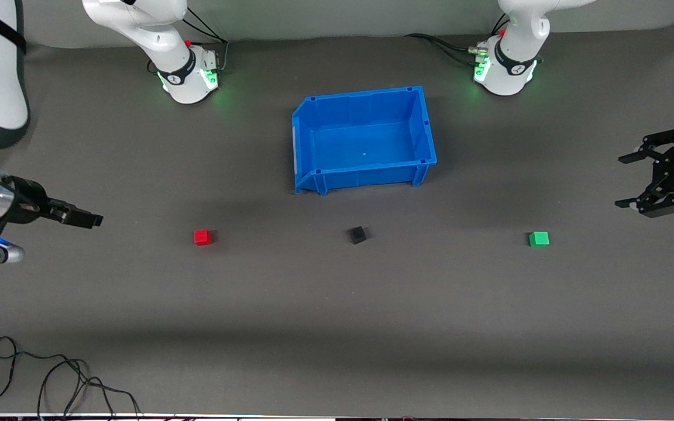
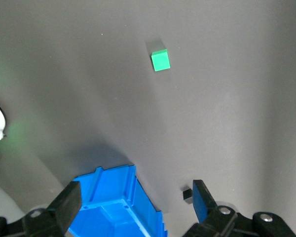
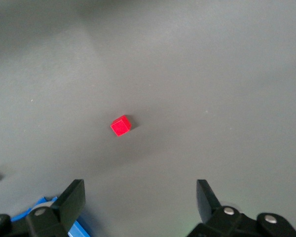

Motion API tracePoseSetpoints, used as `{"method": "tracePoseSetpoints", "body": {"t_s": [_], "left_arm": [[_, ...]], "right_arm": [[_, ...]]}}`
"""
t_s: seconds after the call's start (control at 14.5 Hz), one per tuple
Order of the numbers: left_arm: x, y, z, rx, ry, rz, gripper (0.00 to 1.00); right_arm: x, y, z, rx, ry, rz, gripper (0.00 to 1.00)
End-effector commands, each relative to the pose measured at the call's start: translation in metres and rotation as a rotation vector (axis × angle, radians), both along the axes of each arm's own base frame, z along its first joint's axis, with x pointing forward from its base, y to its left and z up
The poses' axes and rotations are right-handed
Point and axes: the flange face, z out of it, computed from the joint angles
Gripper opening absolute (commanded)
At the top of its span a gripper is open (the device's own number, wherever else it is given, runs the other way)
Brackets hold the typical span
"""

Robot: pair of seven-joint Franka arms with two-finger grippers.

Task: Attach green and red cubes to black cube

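I next need to grip the green cube by its sides with my left gripper. Then I need to attach the green cube (image 1: 539, 238) to the black cube (image 1: 358, 235).
The red cube (image 1: 202, 237), the black cube (image 1: 358, 235) and the green cube (image 1: 539, 238) lie apart in a row on the grey table, the black one in the middle. My left gripper (image 1: 626, 180) is open and empty, up in the air at the left arm's end of the table, beside the green cube. Its wrist view shows the green cube (image 2: 160, 60) and the black cube (image 2: 187, 194). My right gripper (image 1: 88, 219) is open and empty, up in the air at the right arm's end, beside the red cube (image 3: 121, 125).
An empty blue bin (image 1: 360, 96) stands farther from the front camera than the black cube, between the two arm bases. It also shows in the left wrist view (image 2: 108, 182). Loose cables (image 1: 50, 374) lie at the table's near corner on the right arm's end.
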Motion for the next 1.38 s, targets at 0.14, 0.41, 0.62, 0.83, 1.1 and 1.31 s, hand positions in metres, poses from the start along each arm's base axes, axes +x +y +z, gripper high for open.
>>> {"method": "tracePoseSetpoints", "body": {"t_s": [0.14, 0.41, 0.62, 0.83, 1.1, 1.31], "left_arm": [[-0.014, 0.017, -0.073, -0.028, -0.003, 0.148, 1.0], [-0.015, 0.026, -0.147, -0.077, -0.019, 0.291, 1.0], [-0.006, 0.031, -0.2, -0.115, -0.037, 0.292, 1.0], [-0.017, 0.047, -0.251, -0.178, -0.085, 0.297, 1.0], [-0.022, 0.049, -0.304, -0.187, -0.103, 0.319, 1.0], [-0.029, 0.048, -0.331, -0.224, -0.143, 0.307, 1.0]], "right_arm": [[0.02, -0.004, -0.038, -0.107, 0.011, -0.013, 1.0], [0.019, 0.042, -0.043, -0.113, 0.009, -0.194, 1.0], [0.022, 0.039, -0.058, -0.072, 0.013, -0.303, 1.0], [0.033, 0.032, -0.053, -0.077, -0.015, -0.253, 1.0], [0.03, 0.002, -0.064, -0.06, 0.024, -0.306, 1.0], [0.024, 0.016, -0.07, -0.113, 0.073, -0.515, 1.0]]}}
